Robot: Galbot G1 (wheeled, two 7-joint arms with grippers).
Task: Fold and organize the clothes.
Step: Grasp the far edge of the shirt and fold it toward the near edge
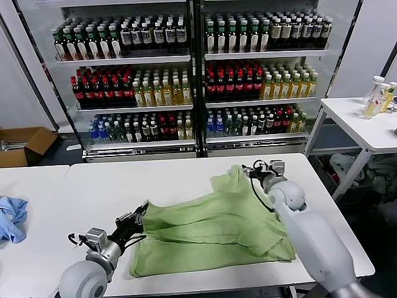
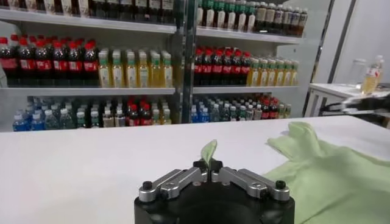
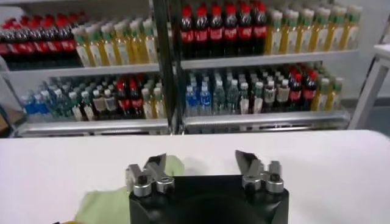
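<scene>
My right gripper will next grab the light green shirt (image 1: pixel 217 226) by its protruding corner (image 1: pixel 232 178) to fold it into a neat bundle.
The light green shirt (image 1: pixel 217 226) lies crumpled across the white table (image 1: pixel 155 180), from its near middle to the far right. My left gripper (image 1: pixel 138 217) is shut on the far corner of the shirt at its left end; in the left wrist view the pinched green fabric (image 2: pixel 208 151) rises from between the closed fingers of the gripper (image 2: pixel 209 167). My right gripper (image 1: pixel 263 167) is open and empty just above the shirt's far-right corner; in the right wrist view this gripper (image 3: pixel 200 159) has its fingers wide apart, with green fabric (image 3: pixel 109 204) below it.
A light blue cloth (image 1: pixel 12 217) lies at the table's left edge. Drink shelves (image 1: pixel 192 74) stand behind the table. A second white table (image 1: pixel 366 118) with bottles is at the far right, and a cardboard box (image 1: pixel 25 146) sits on the floor at the left.
</scene>
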